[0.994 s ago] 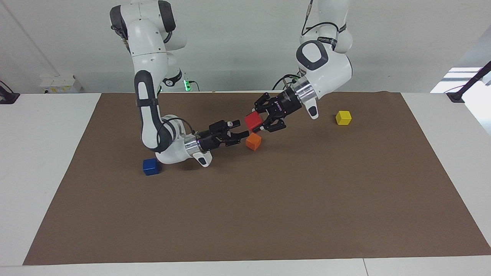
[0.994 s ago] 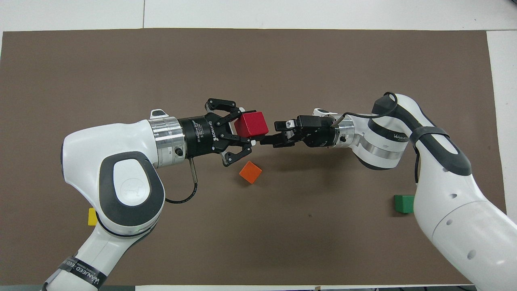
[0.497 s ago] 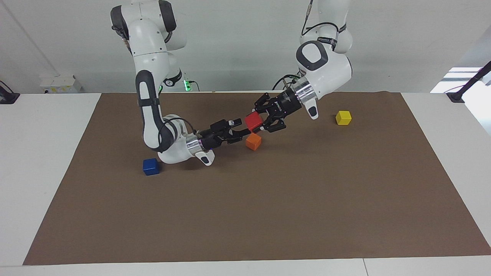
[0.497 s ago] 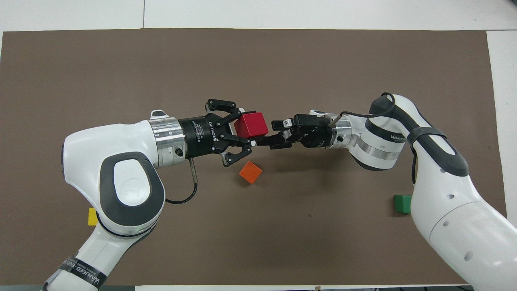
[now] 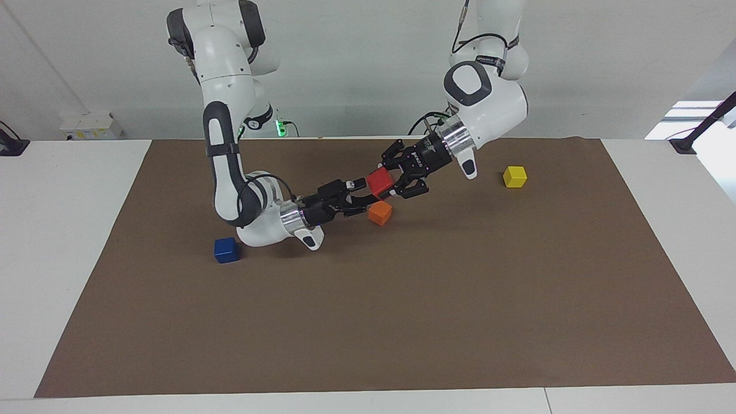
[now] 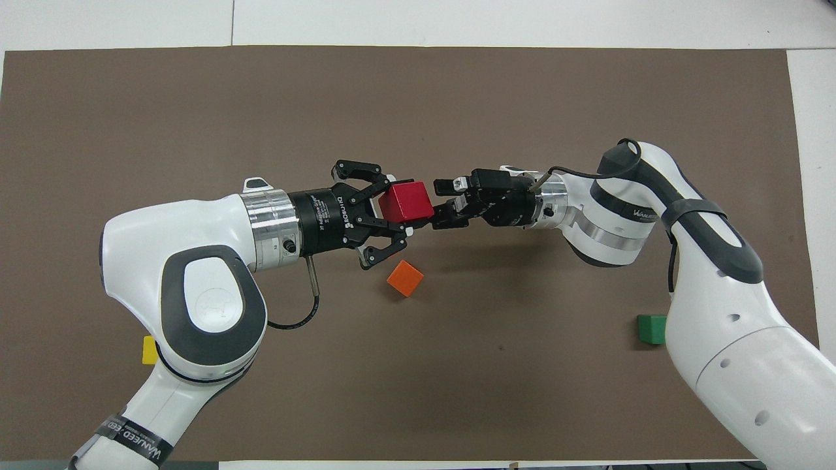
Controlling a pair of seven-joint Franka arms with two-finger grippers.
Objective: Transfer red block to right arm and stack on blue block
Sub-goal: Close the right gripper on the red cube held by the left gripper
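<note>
The red block needs to be stacked on the blue block, so my right gripper will grab the red block by its loose end (image 6: 423, 200).
My left gripper (image 5: 386, 184) is shut on the red block (image 5: 380, 181) and holds it in the air above the mat's middle, just over the orange cube. It also shows in the overhead view (image 6: 400, 203) with the red block (image 6: 406, 201). My right gripper (image 5: 367, 194) is open, pointing at the red block, and its fingers reach the block's free side; in the overhead view (image 6: 436, 205) one finger lies on each side of that edge. The blue block (image 5: 226, 249) sits on the mat by the right arm's elbow. It is hidden under that arm in the overhead view.
An orange cube (image 5: 379, 213) lies on the brown mat (image 5: 402, 322) under the two grippers. A yellow cube (image 5: 514, 176) sits near the left arm's base. A green cube (image 6: 651, 328) sits near the right arm's base.
My right gripper has moved up and toward the red block, so its open fingers now reach the block's side. The left gripper and the red block have stayed still.
</note>
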